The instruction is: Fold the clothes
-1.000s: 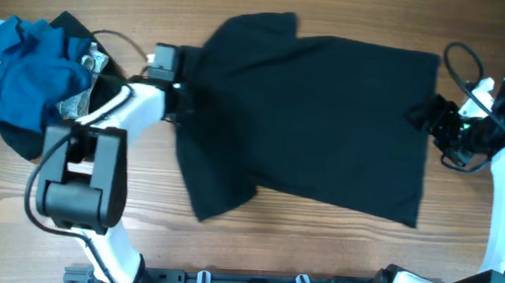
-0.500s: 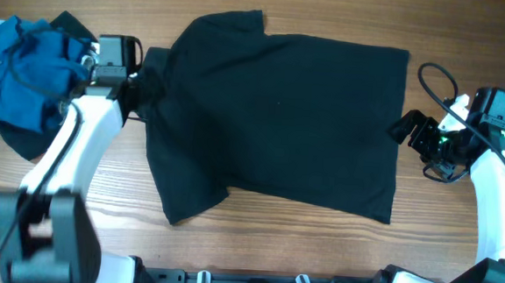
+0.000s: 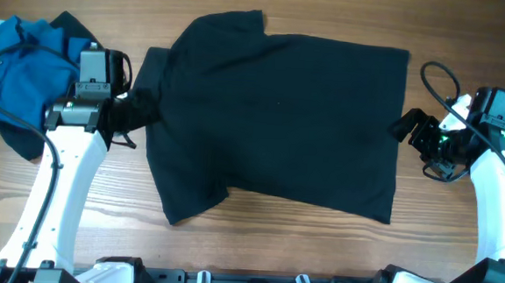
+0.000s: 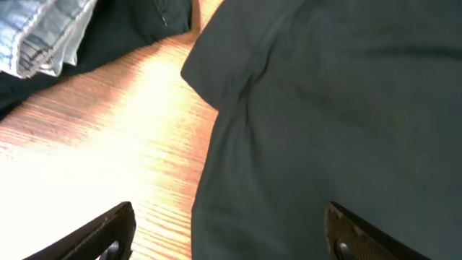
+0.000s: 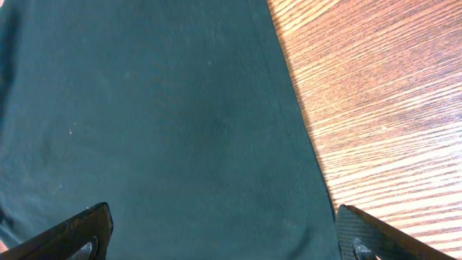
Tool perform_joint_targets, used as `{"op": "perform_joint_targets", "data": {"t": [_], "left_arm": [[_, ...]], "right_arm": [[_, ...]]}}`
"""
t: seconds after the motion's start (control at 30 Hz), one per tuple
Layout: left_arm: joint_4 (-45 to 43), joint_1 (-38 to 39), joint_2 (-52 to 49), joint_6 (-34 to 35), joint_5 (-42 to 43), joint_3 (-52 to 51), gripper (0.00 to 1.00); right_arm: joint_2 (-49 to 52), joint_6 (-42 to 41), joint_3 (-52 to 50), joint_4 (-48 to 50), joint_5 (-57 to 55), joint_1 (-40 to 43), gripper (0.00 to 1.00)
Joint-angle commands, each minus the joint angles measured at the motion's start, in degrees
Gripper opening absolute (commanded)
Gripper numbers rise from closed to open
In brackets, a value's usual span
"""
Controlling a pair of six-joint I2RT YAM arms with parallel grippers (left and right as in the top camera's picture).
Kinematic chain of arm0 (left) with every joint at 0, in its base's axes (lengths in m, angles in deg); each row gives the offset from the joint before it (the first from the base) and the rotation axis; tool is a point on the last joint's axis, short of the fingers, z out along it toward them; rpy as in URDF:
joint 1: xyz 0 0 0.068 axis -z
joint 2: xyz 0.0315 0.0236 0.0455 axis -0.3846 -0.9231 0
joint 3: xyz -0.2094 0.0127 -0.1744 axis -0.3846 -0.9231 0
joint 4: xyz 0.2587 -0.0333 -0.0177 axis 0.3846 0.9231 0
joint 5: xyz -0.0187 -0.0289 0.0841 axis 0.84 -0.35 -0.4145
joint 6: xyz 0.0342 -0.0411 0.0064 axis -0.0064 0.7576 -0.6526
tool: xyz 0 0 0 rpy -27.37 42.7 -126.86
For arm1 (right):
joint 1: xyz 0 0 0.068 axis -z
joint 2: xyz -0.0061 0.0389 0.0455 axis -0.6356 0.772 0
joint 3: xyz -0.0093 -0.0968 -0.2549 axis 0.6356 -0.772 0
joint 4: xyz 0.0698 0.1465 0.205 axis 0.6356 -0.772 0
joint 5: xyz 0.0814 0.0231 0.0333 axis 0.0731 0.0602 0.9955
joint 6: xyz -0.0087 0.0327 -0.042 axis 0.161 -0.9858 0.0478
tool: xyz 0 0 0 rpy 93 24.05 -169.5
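Next, my left gripper should grab the black shirt's near short sleeve at its outer edge, to fold that side over the shirt's body.
The clothes, a black short-sleeved shirt (image 3: 280, 117), lie spread flat across the middle of the table, hem to the right. My left gripper (image 3: 142, 114) hovers open at the shirt's left side by a sleeve. In the left wrist view its gripper (image 4: 231, 242) straddles the fabric edge (image 4: 325, 108), one finger (image 4: 108, 235) over wood, the other over cloth. My right gripper (image 3: 405, 127) stands open at the hem. In the right wrist view that gripper (image 5: 224, 242) is spread wide above the shirt (image 5: 159, 123), holding nothing.
A bright blue shirt (image 3: 20, 70) is piled on dark cloth (image 3: 26, 143) at the far left, just behind my left arm; the folds (image 4: 43, 36) of a pale denim piece beside it show in the left wrist view. Bare wooden table (image 3: 316, 251) lies in front of the shirt.
The shirt slid to the left a second ago and now lies still. My left gripper has opened, let go of the shirt's left edge and drawn back slightly. The right gripper stays open.
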Motion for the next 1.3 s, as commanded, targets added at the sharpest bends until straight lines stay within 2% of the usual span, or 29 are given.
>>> {"op": "perform_joint_targets", "data": {"t": [0.0,0.2,0.3,0.37,0.5,0.57,0.7,0.83,0.9,0.93,0.97,1.0,1.03,1.1,1.27], "left_arm": [[0.5,-0.26,0.44,-0.63,3.48,-0.09,1.0],[2.75,-0.28,0.35,-0.15,4.15,-2.54,1.0],[3.1,-0.44,0.35,3.61,3.87,-5.86,0.99],[2.99,-0.85,0.33,5.68,3.19,-7.74,0.98],[0.61,-3.17,0.33,8.92,3.06,-13.09,0.95],[-0.85,-3.91,0.33,8.9,3.08,-15.58,0.93],[-2.47,-3.91,0.13,8.87,3.34,-18.56,0.91],[-2.34,-3.91,0.13,8.87,3.54,-19.8,0.91],[-2.32,-3.91,0.13,8.83,4.26,-19.8,0.92],[-2.32,-3.91,0.13,8.81,5.18,-19.8,0.92],[-2.32,-3.91,0.13,8.55,6.54,-19.8,0.92],[-2.32,-3.87,0.13,8.37,7.69,-19.8,0.92],[-2.32,-3.82,0.13,8.33,8.35,-19.8,0.92],[-1.53,-3.54,0.13,8.15,8.63,-19.8,0.96],[2.78,-2.08,0.13,7.32,8.68,-19.82,1.0]], "right_arm": [[0.15,-2.05,-1.64,0.42,0.24,-0.31,1.0],[0.15,-3.28,-5.92,1.97,0.2,-0.28,1.0],[0.15,-6.45,-8.35,2.58,-1.53,-0.28,0.99],[0.15,-7.63,-9.31,2.58,-3.41,-0.28,0.95],[0.15,-10.8,-13.11,2.89,-5.01,-0.28,0.8],[0.15,-12.55,-15.87,4.46,-6.1,-0.28,0.77],[0.17,-18.67,-20.33,6.12,-12.63,-0.28,0.79],[0.17,-20.24,-23.78,6.08,-12.83,-0.28,0.79],[0.22,-20.63,-25.27,6.19,-11.34,-0.28,0.7],[0.22,-20.5,-25.81,6.49,-9.84,-0.28,0.61],[0.22,-19.12,-25.94,7.04,-8.2,-0.28,0.43],[0.22,-17.75,-25.94,7.82,-6.45,-0.28,0.33],[0.2,-16.7,-25.94,8.72,-4.33,-0.28,0.26],[0.2,-14.88,-25.86,10.34,0.81,-0.28,0.04],[0.09,-8.02,-22.32,8.26,5.64,-0.28,0.04]]}}
